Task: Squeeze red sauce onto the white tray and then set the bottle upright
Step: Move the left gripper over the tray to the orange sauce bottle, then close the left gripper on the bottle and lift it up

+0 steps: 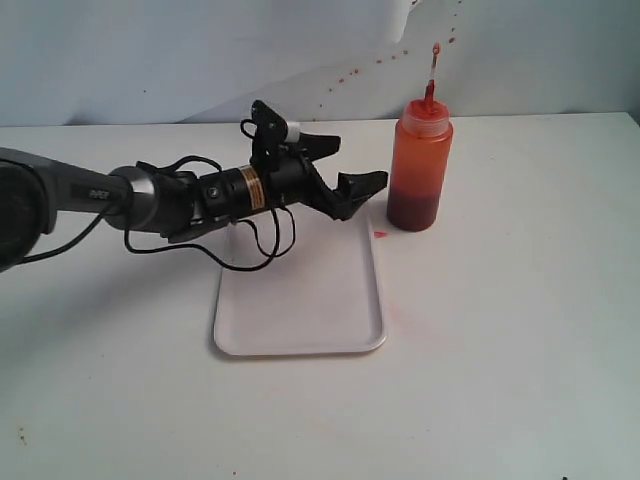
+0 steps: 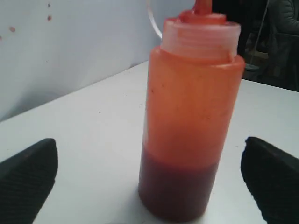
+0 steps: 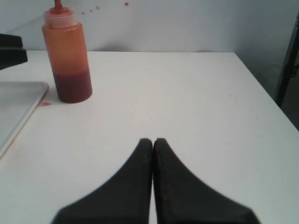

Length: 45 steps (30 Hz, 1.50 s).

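Observation:
My left gripper picks up the red sauce bottle by its squeezable body [image 1: 414, 175] next, to squeeze sauce onto the white tray [image 1: 300, 290].
The bottle [image 1: 420, 165] stands upright on the table just right of the white tray [image 1: 300, 290], with dark red sauce [image 1: 412, 210] filling its lower part. My left gripper [image 1: 358, 162] hovers open over the tray's far right corner, a short gap from the bottle. In the left wrist view the bottle [image 2: 191, 116] stands between the wide-apart fingers [image 2: 28, 179], untouched. My right gripper [image 3: 153, 141] is shut on nothing, high over the bare table, well away from the bottle [image 3: 67, 56]. A small red drop [image 1: 380, 234] lies on the table by the tray's corner.
Red splatter [image 1: 380, 60] dots the white back wall behind the bottle. A faint red smear [image 1: 395, 315] marks the table right of the tray. The table's right edge [image 3: 261, 88] shows in the right wrist view.

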### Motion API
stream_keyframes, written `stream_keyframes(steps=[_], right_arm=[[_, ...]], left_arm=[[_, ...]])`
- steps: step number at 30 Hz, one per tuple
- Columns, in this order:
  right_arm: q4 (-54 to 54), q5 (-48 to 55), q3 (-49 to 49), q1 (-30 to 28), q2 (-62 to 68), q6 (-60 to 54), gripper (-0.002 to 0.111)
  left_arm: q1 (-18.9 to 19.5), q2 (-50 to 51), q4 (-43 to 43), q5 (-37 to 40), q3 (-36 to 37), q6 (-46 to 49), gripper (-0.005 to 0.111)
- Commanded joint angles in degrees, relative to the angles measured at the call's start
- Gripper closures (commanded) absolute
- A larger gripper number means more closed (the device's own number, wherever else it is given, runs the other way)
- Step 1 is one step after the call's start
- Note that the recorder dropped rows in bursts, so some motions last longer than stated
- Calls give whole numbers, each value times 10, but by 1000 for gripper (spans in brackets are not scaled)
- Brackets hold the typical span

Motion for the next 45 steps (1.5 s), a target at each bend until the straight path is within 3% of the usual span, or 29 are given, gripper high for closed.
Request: stream_keyframes(steps=[1, 13, 29, 36, 41, 43, 45], right_arm=[[2, -1, 2, -5, -3, -1, 108], [2, -1, 2, -5, -3, -1, 108], [2, -1, 2, -5, -3, -1, 108], [2, -1, 2, -5, -3, -1, 108], [2, -1, 2, -5, -3, -1, 108], [2, -1, 2, -5, -3, -1, 108], [2, -1, 2, -5, -3, -1, 108]], left_arm=[[-20, 38, 16, 6, -42, -41, 2], [-78, 88, 9, 109, -123, -48, 2], [-120, 92, -49, 250, -173, -49, 3], [-146, 93, -49, 363, -209, -52, 3], [-148, 118, -49, 372, -233, -52, 3], [-149, 127, -49, 377, -242, -52, 12], [-149, 127, -49, 380, -246, -52, 33]])
